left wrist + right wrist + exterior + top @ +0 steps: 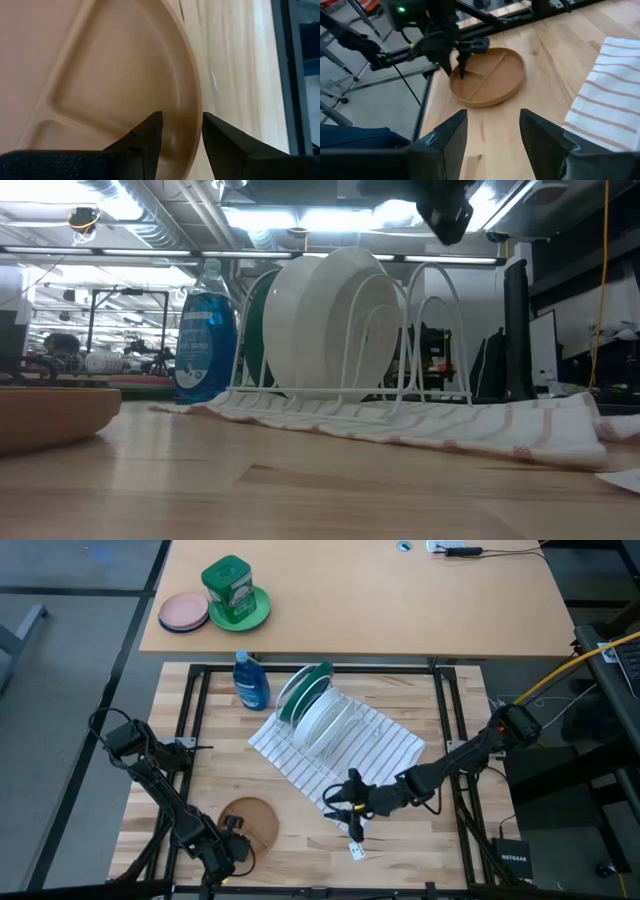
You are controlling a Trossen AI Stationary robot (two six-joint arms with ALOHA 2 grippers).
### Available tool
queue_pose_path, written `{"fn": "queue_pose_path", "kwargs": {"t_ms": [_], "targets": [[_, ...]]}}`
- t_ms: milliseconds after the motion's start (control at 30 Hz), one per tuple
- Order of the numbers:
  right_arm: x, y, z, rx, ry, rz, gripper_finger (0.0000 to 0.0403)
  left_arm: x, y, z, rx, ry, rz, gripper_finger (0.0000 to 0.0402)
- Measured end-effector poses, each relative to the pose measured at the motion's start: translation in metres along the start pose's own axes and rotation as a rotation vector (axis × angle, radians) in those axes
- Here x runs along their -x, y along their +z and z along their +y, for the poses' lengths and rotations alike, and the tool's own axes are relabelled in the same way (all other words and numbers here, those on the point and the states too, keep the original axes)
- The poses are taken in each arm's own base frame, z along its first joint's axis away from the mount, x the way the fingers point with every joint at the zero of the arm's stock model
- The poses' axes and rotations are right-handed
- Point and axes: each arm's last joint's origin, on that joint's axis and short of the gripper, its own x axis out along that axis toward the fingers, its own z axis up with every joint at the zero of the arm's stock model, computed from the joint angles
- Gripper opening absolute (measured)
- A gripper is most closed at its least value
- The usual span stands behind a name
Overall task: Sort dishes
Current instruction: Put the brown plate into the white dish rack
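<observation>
The tan-brown divided plate needs to be sorted into the wire rack, so my left gripper should grab it by its raised rim next.
A tan-brown divided plate lies flat on the wooden table near its front left; it also shows in the left wrist view and the right wrist view. My left gripper is open at the plate's near rim, one finger on either side. A dark green plate and two white plates stand on edge in a white wire rack on a striped towel. My right gripper is open and empty above the table by the towel's near corner. My left gripper has one finger inside the tan plate's raised rim and one outside it, at the plate's near edge, coming slanting down from the table's near left. The plate lies flat on the table. I cannot tell whether the fingers touch the rim.
A blue soap bottle stands left of the rack. A small white tag lies near the front edge. On the far table are a small pink plate and a pale green plate with a green canister.
</observation>
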Motion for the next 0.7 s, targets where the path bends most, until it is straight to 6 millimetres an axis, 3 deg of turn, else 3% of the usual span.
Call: {"fn": "queue_pose_path", "kwargs": {"t_ms": [233,333,500,700], "targets": [[0.004,-0.002,0.014,-0.003,0.050,-0.036,0.0183,-0.002,-0.001,0.000,-0.040,0.010,0.009,0.0126],[0.005,0.000,0.016,-0.010,0.067,-0.055,0.0183,-0.003,-0.001,0.001,-0.048,0.011,0.012,0.0099],[0.006,0.001,0.020,0.005,0.090,-0.077,0.0183,-0.001,0.001,-0.002,-0.050,-0.001,0.009,0.0019],[0.008,0.008,0.024,0.048,0.131,-0.147,0.0183,0.006,0.011,-0.008,-0.037,-0.012,-0.024,0.0012]]}}
